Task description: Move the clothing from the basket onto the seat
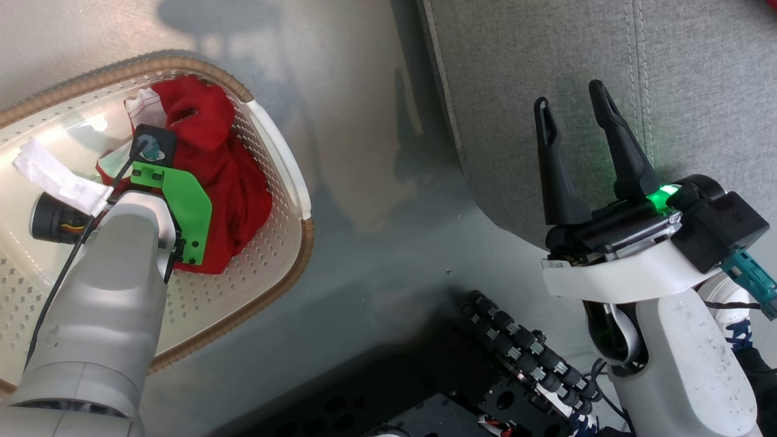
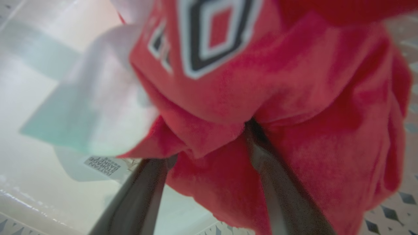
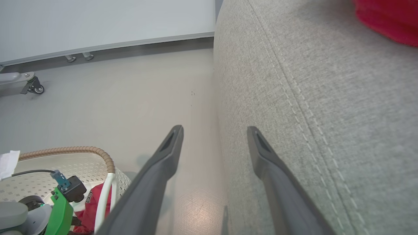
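Observation:
I should next pinch the red jersey's raised, bunched fold with my left gripper; the rest lies slack in the basket (image 1: 182, 64).
The clothing (image 1: 224, 164), a crumpled red jersey, lies in the cream basket (image 1: 182, 64) at the left. My left arm reaches down into the basket, its wrist (image 1: 170, 200) over the jersey. In the left wrist view my left gripper (image 2: 212, 140) is open, both fingertips pushed into the red cloth (image 2: 294, 107) with a fold between them. My right gripper (image 1: 570, 96) stands open and empty over the front edge of the grey seat (image 1: 607, 48). Another red piece of clothing (image 3: 388, 19) lies on the seat (image 3: 326, 114).
A white paper tag hangs on my left arm's cable, above the basket. Grey floor (image 1: 376, 182) separates the basket from the seat. My dark base with rollers (image 1: 516, 352) sits at the bottom. A caster (image 3: 32, 88) stands by the far wall.

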Tool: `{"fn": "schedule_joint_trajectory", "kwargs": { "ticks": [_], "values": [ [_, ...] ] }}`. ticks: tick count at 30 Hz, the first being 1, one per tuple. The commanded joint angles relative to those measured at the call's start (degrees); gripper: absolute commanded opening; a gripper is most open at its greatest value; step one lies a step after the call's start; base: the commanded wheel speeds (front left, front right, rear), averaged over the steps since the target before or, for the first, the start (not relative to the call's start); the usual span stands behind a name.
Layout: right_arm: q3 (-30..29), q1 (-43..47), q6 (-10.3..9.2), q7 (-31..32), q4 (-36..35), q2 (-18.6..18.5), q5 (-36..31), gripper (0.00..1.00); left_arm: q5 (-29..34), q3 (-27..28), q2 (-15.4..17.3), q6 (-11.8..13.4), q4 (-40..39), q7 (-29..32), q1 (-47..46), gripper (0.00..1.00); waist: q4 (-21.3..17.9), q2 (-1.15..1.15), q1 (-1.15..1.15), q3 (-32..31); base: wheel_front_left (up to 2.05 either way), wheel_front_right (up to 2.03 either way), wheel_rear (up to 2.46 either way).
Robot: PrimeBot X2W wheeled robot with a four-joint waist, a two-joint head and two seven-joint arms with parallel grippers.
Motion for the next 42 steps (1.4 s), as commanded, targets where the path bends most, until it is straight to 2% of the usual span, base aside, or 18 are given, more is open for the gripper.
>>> {"fn": "schedule_joint_trajectory", "kwargs": {
  "ticks": [1, 8, 17, 27, 34, 42],
  "values": [
    [0.09, 0.45, -0.04, -0.17, -0.18, 0.16, -0.26, 1.0, 0.04, -0.21, 0.31, -0.27, 0.05, -0.58, -1.17, 0.0, -0.02, 0.0, -0.01, 0.06, 0.0, 0.0, 0.0],
    [0.32, -0.93, -0.04, -0.17, 0.56, 0.32, -0.31, 1.0, -0.78, -0.25, 1.05, 0.11, 0.02, -0.75, -0.12, 0.0, -0.45, 0.0, -0.01, -1.01, 0.0, 0.0, 0.0],
    [0.8, -3.38, -0.04, -0.17, 1.77, -0.09, -0.75, 1.0, -4.53, 2.3, 1.83, 0.87, 0.02, -4.88, 2.39, 0.0, -1.4, 0.0, -0.01, -5.39, 0.0, 0.0, 0.0],
    [-2.16, 0.07, -0.05, -0.17, 5.01, -3.18, -2.41, 1.0, -8.45, 4.1, -2.32, -1.05, 0.03, -11.96, 9.56, 0.0, 3.68, 0.0, -0.01, -19.65, 0.0, 0.0, 0.0],
    [-3.23, 4.31, -0.04, -0.16, 7.34, -4.22, -3.19, 1.0, -10.23, 3.56, -3.72, -3.36, 0.01, -19.64, 14.77, 0.0, 7.18, 0.0, -0.01, -30.35, 0.0, 0.0, 0.0],
    [-3.27, 7.71, -0.05, -0.17, 9.09, -4.71, -4.0, 1.0, -10.65, 1.86, -3.94, -4.18, -4.08, -25.14, 20.28, 0.0, 9.77, 0.0, -0.01, -40.15, 0.0, 0.0, 0.0]
  ]
}}
